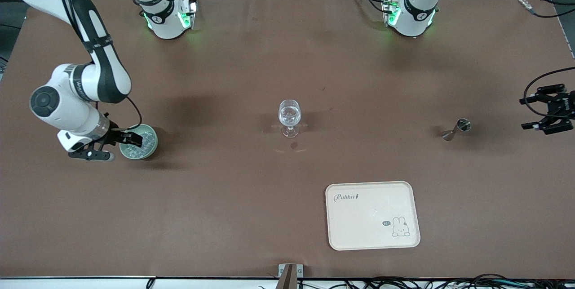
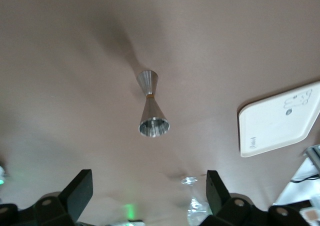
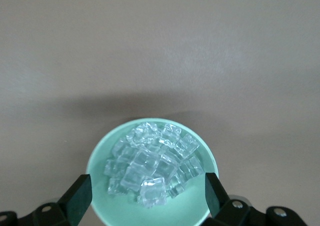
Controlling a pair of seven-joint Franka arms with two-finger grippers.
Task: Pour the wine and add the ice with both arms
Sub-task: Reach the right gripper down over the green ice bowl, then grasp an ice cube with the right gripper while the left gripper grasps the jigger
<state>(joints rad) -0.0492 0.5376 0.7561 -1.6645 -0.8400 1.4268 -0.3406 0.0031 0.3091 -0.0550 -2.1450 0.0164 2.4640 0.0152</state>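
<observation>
My right gripper needs to come down before it closes on the ice cubes in the green bowl, because its open fingers are above the cubes in the right wrist view.
A clear wine glass [image 1: 289,118] stands at the table's middle. The ice [image 3: 152,163] is heaped in a pale green bowl [image 3: 100,156] at the right arm's end of the table [image 1: 143,145]. My right gripper [image 1: 120,147] is open just over the bowl, one finger at each side of its rim [image 3: 147,191]. A steel jigger [image 1: 456,129] stands toward the left arm's end. My left gripper [image 1: 524,113] is open and empty above the table edge past the jigger. In the left wrist view the gripper [image 2: 149,193] faces the jigger [image 2: 150,108].
A cream tray [image 1: 373,215] with a rabbit drawing lies nearer the front camera than the glass; it also shows in the left wrist view [image 2: 277,118]. The arm bases stand at the table's back edge. Cables run along the front edge.
</observation>
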